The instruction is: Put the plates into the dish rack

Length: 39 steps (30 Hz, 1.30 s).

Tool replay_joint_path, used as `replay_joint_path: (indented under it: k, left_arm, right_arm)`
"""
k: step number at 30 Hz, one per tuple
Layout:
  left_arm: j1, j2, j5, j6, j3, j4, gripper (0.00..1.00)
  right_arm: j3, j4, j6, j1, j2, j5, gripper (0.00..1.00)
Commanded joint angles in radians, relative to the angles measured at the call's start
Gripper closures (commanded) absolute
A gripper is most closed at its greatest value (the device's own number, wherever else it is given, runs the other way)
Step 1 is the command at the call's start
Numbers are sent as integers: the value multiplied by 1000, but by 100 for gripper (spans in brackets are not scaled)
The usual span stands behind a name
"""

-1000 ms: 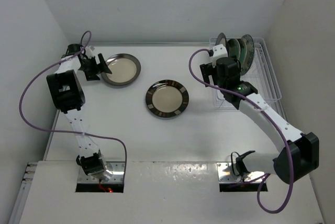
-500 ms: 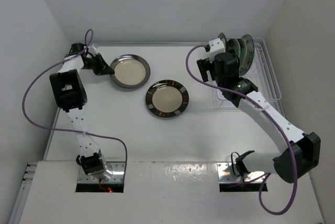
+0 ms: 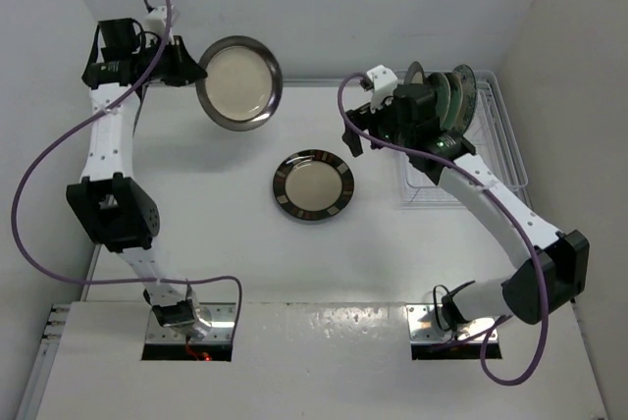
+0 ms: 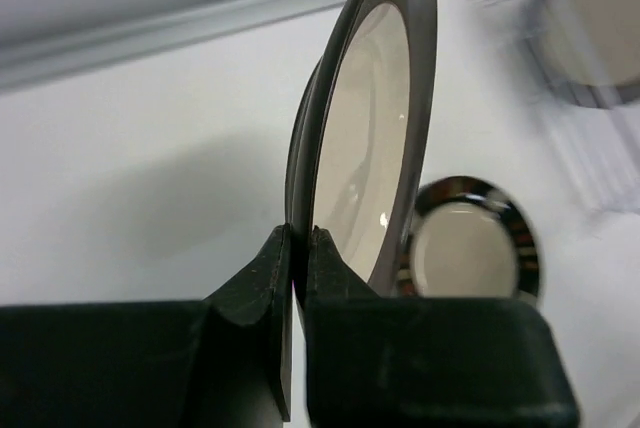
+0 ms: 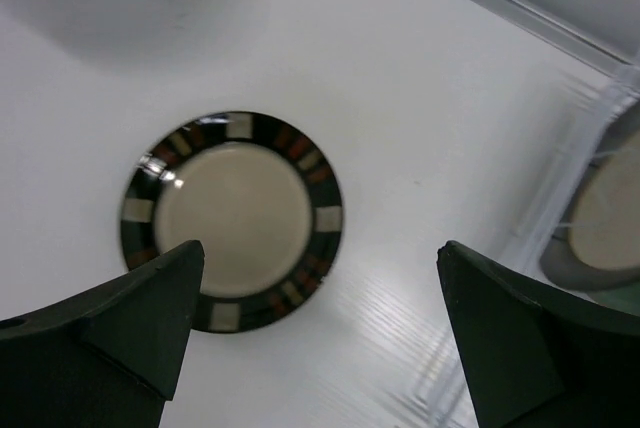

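Observation:
My right gripper grabs the grey-rimmed plate by its free rim opposite my left gripper next, to load it upright into the rack (image 3: 503, 150).
My left gripper (image 3: 192, 71) (image 4: 298, 240) is shut on the edge of a cream plate with a dark grey rim (image 3: 238, 81) (image 4: 372, 138). It holds that plate tilted up in the air at the back left. A cream plate with a brown patterned rim (image 3: 313, 185) (image 5: 232, 218) lies flat mid-table. My right gripper (image 3: 357, 129) (image 5: 320, 248) hangs open above the table, just right of that plate, with nothing between its fingers. The white wire dish rack (image 3: 503, 150) stands at the back right with several plates (image 3: 449, 91) upright in it.
White walls close in at the back and both sides. The rack's wire edge (image 5: 590, 118) and a cream plate in it (image 5: 612, 210) show at the right of the right wrist view. Purple cables trail from both arms.
My left gripper closed on the grey-rimmed plate's edge and lifted it off the table, tilting it up. My right arm swung left, away from the rack and toward the patterned plate.

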Motion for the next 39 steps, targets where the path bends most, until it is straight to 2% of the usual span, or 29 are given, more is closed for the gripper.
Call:
replay_joint_path:
  k: [1, 4, 12, 16, 19, 22, 23, 24, 25, 26, 27, 29, 35, 36, 37, 38, 39]
  left_arm:
    - [-52, -118, 313, -11, -19, 48, 100]
    - [-96, -154, 434, -32, -65, 48, 100]
    - [-156, -205, 527, -32, -144, 48, 100]
    - [-176, -205, 607, -23, -144, 48, 100]
    - [-176, -205, 643, -23, -144, 48, 100]
    - [-185, -205, 677, -14, -144, 48, 100]
    - [-186, -205, 677, -14, -144, 58, 100]
    - [-186, -205, 686, -14, -154, 58, 100]
    - [-186, -205, 686, -14, -154, 58, 100]
    - [-186, -205, 686, -14, -154, 58, 100]
    - [-186, -205, 686, -14, -165, 58, 100]
    - [-186, -205, 686, -14, -165, 58, 100]
    - [-186, -214, 581, -14, -174, 58, 100]
    - [-186, -214, 567, -14, -174, 58, 93]
    - [-186, -214, 529, -14, -183, 58, 55]
    - [-186, -214, 506, -14, -184, 58, 36]
    - [-186, -214, 483, -23, -184, 67, 21]
  right_arm:
    - [16, 121, 136, -5, 19, -199, 0]
    - [12, 197, 208, 0, 49, -245, 0]
    - [-56, 434, 348, -7, 71, -325, 0]
    - [-60, 443, 391, -7, 115, -313, 0]
    - [-48, 455, 429, -7, 150, -328, 5]
    - [-48, 518, 488, -7, 172, -423, 27]
    - [-48, 532, 515, -8, 181, -437, 42]
    - [-48, 571, 523, -7, 186, -467, 63]
    - [-48, 581, 531, -5, 186, -468, 64]
    - [-47, 590, 537, -8, 186, -492, 81]
    - [-48, 604, 545, -7, 186, -495, 91]
    - [-62, 625, 546, -5, 172, -494, 100]
    - [-93, 598, 489, -5, 102, -429, 100]
    - [-93, 589, 474, -3, 85, -405, 100]
    - [-91, 571, 471, -7, 80, -396, 100]
    - [-91, 560, 468, -3, 60, -380, 100]
    - [-88, 540, 465, -7, 57, -329, 100]
